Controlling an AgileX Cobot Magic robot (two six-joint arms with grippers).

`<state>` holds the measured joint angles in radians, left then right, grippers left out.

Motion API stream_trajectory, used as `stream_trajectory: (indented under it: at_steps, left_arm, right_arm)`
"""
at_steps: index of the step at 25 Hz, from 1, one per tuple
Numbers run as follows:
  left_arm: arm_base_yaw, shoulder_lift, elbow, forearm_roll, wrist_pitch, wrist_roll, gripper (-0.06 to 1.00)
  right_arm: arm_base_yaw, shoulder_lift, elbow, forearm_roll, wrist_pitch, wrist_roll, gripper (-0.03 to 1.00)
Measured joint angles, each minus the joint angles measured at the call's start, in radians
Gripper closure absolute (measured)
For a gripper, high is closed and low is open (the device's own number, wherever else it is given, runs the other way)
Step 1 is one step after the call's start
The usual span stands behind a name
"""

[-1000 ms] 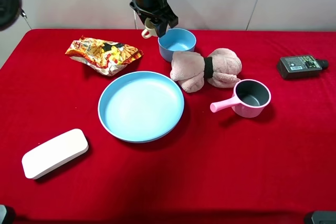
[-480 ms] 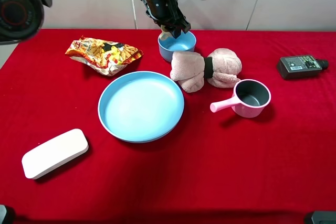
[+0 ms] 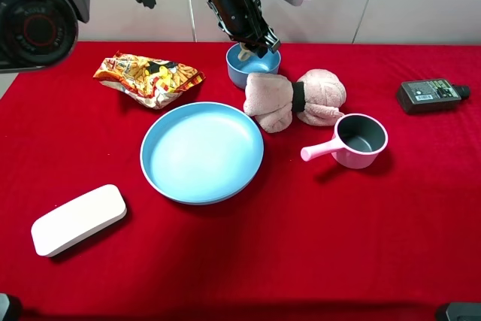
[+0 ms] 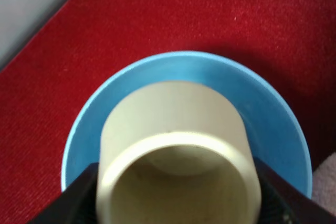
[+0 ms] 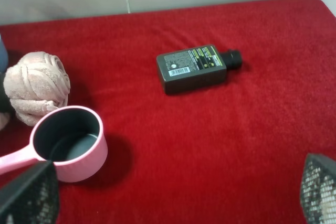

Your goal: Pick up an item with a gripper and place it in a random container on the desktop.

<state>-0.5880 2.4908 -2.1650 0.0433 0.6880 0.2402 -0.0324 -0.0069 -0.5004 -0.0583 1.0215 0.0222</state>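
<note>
My left gripper opens now, since the lower end of the cream cup sits inside the light-blue bowl's rim in the left wrist view.
My left gripper (image 3: pixel 252 44) is shut on the small cream cup (image 3: pixel 244 54) and holds it over the small deep light-blue bowl (image 3: pixel 264 60) at the back of the red desktop (image 3: pixel 301 246). In the left wrist view the cup (image 4: pixel 173 150) sits between my black fingers (image 4: pixel 79 198), mouth toward the camera, with the bowl (image 4: pixel 275 129) ringing it from behind. I cannot tell whether the cup touches the bowl's floor. My right gripper (image 5: pixel 173 192) is open and empty, high over the desktop at the right.
A large flat blue plate (image 3: pixel 201 152) lies mid-table. A pink rolled towel (image 3: pixel 294 99) touches the bowl's front. A pink saucepan (image 3: pixel 357 140), a black bottle (image 3: pixel 432 94), a snack bag (image 3: pixel 146 77) and a white case (image 3: pixel 77 218) lie around.
My left gripper has carried the cup to the right, from beside the bowl's left rim to over the bowl, and lowered it. The right arm has not moved.
</note>
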Motion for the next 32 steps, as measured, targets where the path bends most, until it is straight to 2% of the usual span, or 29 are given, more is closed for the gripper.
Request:
stream_trajectory:
  at_steps: [14,17,20,23,27,32]
  left_arm:
    - [-0.006,0.015,0.000,-0.011,-0.037,0.000,0.40]
    - [-0.006,0.015,0.000,-0.011,-0.037,0.000,0.32]
    - [-0.006,0.015,0.000,-0.011,-0.038,0.000,0.16]
    - [-0.006,0.015,0.000,-0.011,-0.038,0.000,0.04]
    - [-0.006,0.015,0.000,-0.011,-0.039,0.000,0.00]
    - [-0.006,0.015,0.000,-0.011,-0.037,0.000,-0.01]
  right_arm:
    - [0.000,0.000,0.000,0.000,0.000,0.000,0.28]
    - [0.000,0.000,0.000,0.000,0.000,0.000,0.28]
    - [0.000,0.000,0.000,0.000,0.000,0.000,0.28]
    - [0.000,0.000,0.000,0.000,0.000,0.000,0.28]
    - [0.000,0.000,0.000,0.000,0.000,0.000,0.28]
    - [0.000,0.000,0.000,0.000,0.000,0.000,0.28]
